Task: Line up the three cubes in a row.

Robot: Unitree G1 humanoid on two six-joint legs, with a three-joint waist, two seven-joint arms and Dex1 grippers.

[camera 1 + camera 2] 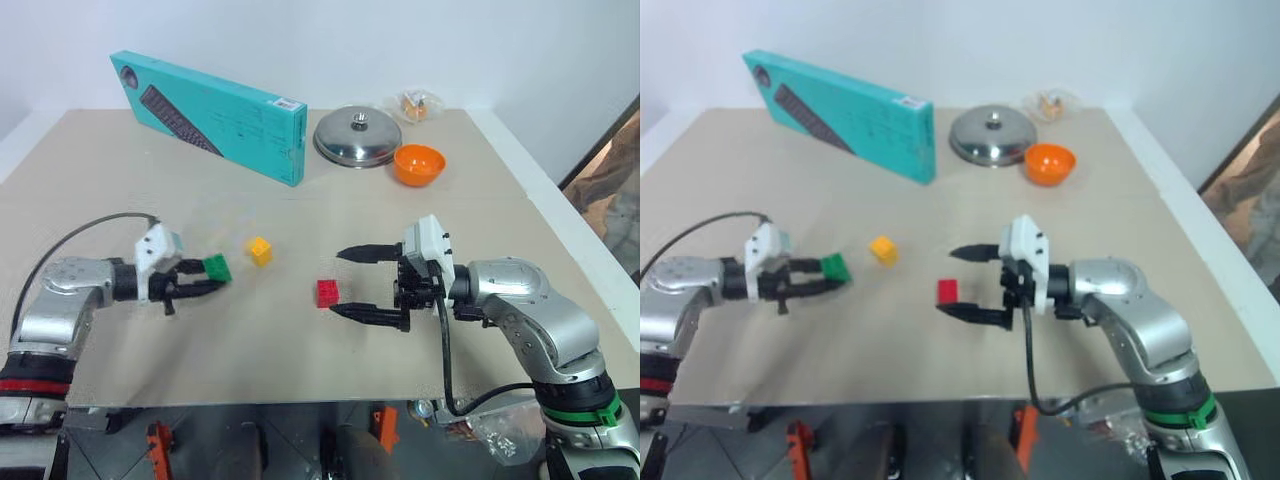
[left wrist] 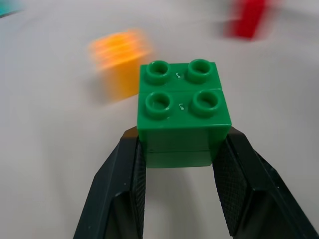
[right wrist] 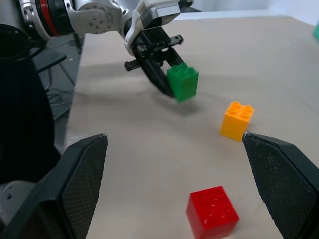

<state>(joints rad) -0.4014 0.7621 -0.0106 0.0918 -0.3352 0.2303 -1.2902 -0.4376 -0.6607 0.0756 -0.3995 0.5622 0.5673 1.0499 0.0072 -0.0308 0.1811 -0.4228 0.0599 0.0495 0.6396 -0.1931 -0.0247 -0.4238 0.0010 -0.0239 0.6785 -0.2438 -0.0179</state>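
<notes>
The green cube (image 1: pixel 217 268) is hanging above the table, short of the spot next to the red cube (image 1: pixel 327 293), so my left gripper should move it about 6 cm toward the red cube and lower it about 3 cm before letting go.
My left gripper (image 1: pixel 212 278) is shut on the green cube (image 2: pixel 182 114), its two fingers pressing the cube's sides. The cube hangs just above the table, with its shadow under it. The yellow cube (image 1: pixel 260 250) sits on the table a short way to the right of the green one. Further right and nearer the front lies the red cube (image 1: pixel 327 293). My right gripper (image 1: pixel 337 282) is open and points left, its fingertips just right of the red cube, one behind it and one in front. Nothing is between them.
At the back of the beige table (image 1: pixel 120 340) a teal keyboard box (image 1: pixel 215 115) stands on its edge. To its right are a steel lid (image 1: pixel 357 135), an orange bowl (image 1: pixel 419 163) and a small clear bag (image 1: pixel 415 103).
</notes>
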